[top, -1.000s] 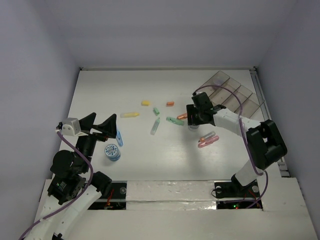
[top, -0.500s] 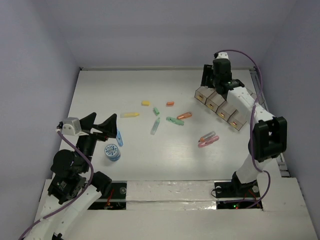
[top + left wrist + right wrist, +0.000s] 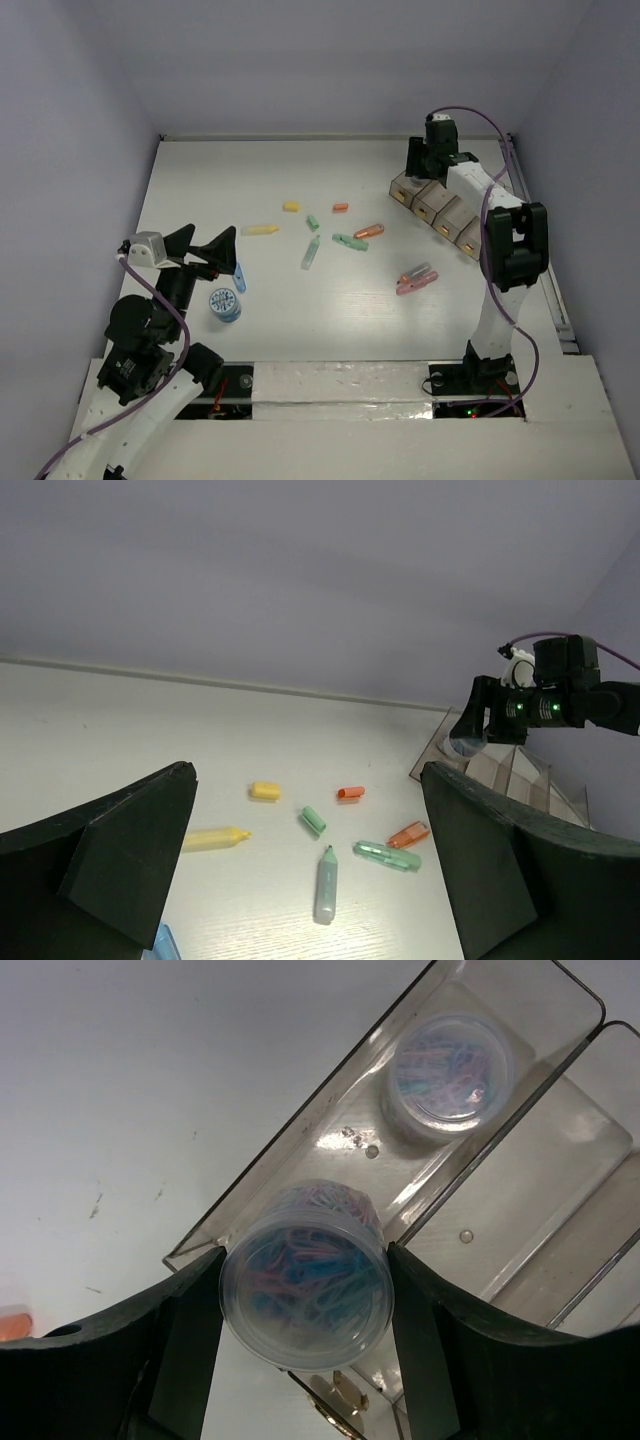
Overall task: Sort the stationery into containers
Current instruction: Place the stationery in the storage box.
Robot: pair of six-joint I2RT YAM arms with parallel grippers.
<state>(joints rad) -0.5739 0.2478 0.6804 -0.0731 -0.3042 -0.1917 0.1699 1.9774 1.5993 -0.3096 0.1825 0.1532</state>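
The held tub is above the end bin (image 3: 300,1150), which is free beside the second tub, so it would land inside and my right gripper should release it.
My right gripper (image 3: 419,168) hangs over the far-left end of the containers (image 3: 437,207). It is shut on a round clear tub of coloured clips (image 3: 306,1260), held just above the end bin (image 3: 300,1150). A second such tub (image 3: 450,1070) stands inside that bin. Loose stationery lies mid-table: a yellow stick (image 3: 260,229), a yellow stub (image 3: 291,207), a green stub (image 3: 312,222), orange pieces (image 3: 369,231), a pale marker (image 3: 326,884) and pink sticks (image 3: 416,281). At the left, my left gripper (image 3: 205,246) stands open and holds nothing.
A round blue roll (image 3: 225,304) and a light-blue stick (image 3: 239,277) lie just right of the left gripper. The white side walls close in the table at left, back and right. The right arm (image 3: 560,695) stretches along the right side above the bins.
The right arm swung from mid-table, near the orange stick, up to the containers with the tub between its fingers. The left arm stayed put.
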